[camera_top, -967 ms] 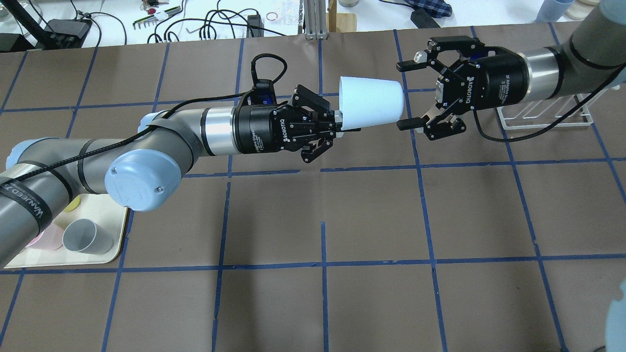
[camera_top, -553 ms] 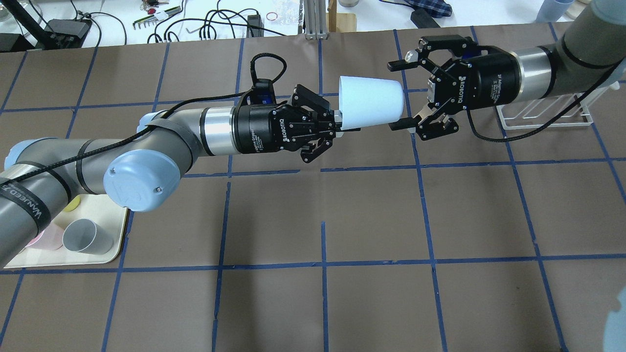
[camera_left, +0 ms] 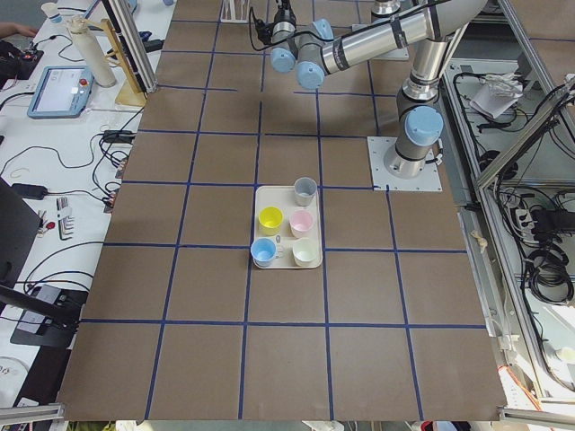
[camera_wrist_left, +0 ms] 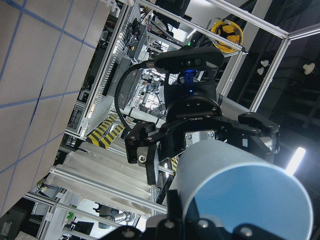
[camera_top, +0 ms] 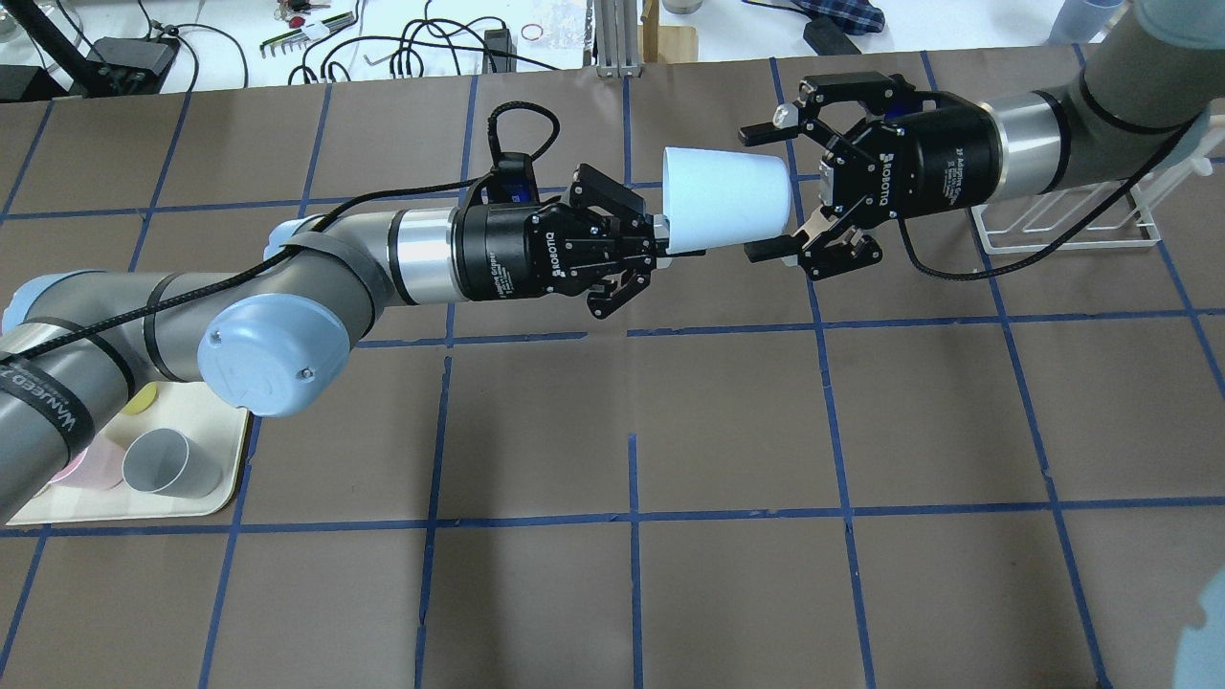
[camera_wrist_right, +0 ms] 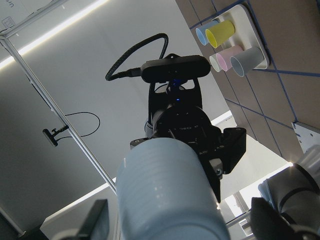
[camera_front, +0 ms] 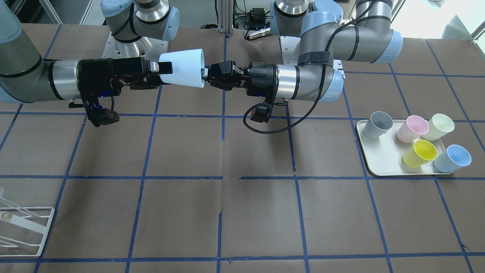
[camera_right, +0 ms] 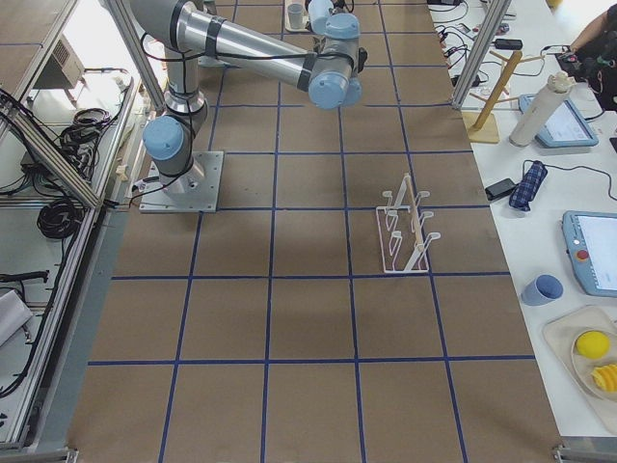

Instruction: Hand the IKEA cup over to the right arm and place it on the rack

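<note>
The pale blue cup has to go on the rack [camera_front: 25,227], so my right gripper will next grab its narrow base end [camera_front: 166,68] to place it there.
The IKEA cup [camera_top: 727,201] is pale blue and lies level in the air, base pointing at the right arm. My left gripper [camera_top: 662,239] is shut on its rim. My right gripper [camera_top: 756,191] is open, its fingers [camera_top: 766,254] standing either side of the cup's base end without touching it. The front-facing view shows the same: cup [camera_front: 182,72], left gripper [camera_front: 207,76], right gripper [camera_front: 165,74]. The left wrist view looks into the cup [camera_wrist_left: 240,190]. The white wire rack [camera_top: 1062,234] stands behind the right arm, and also shows in the front-facing view [camera_front: 19,227].
A beige tray [camera_front: 379,167] on the robot's left holds grey [camera_front: 375,125], pink [camera_front: 411,129], cream [camera_front: 439,127], yellow [camera_front: 420,153] and blue [camera_front: 452,158] cups. The left arm's black cable loops beside its wrist [camera_front: 261,125]. The brown table carries blue tape lines.
My right gripper has moved left toward the cup, and its open fingers now straddle the base end. The left arm and cup have stayed still.
</note>
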Tool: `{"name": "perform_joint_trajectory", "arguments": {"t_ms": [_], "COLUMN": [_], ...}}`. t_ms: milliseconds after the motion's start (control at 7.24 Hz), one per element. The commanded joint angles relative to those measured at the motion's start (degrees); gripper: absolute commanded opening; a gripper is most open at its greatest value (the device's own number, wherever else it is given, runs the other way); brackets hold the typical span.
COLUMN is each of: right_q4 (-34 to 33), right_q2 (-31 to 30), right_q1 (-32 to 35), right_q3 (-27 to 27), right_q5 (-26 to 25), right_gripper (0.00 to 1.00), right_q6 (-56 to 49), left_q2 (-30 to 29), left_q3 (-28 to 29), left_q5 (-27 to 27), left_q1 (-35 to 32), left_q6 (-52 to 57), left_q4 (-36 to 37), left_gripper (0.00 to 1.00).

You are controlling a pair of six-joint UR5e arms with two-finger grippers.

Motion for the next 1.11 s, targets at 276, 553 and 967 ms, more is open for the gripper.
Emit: {"name": "perform_joint_trajectory", "arguments": {"t_ms": [276,553,967], "right_q4": [1.4,1.5,2.0], "right_q2": [-0.6,-0.6,-0.5], "right_q1": [0.1,0.1,0.1], "right_q3": [-0.5,-0.4,-0.4], "right_q5": [0.0,-0.1,0.0], "right_gripper": [1.0,0.93,0.74], "right_q6": [-0.2,-0.2,-0.2], "left_q2": [0.2,0.2,0.2], "left_q3": [-0.2,-0.1,-0.1], "left_q5": [0.0,0.0,0.0], "left_q1": [0.0,0.0,0.0], "left_q6": [0.1,0.2,0.2], "left_q4": [0.0,0.0,0.0], "left_gripper": [0.0,0.0,0.0]}}
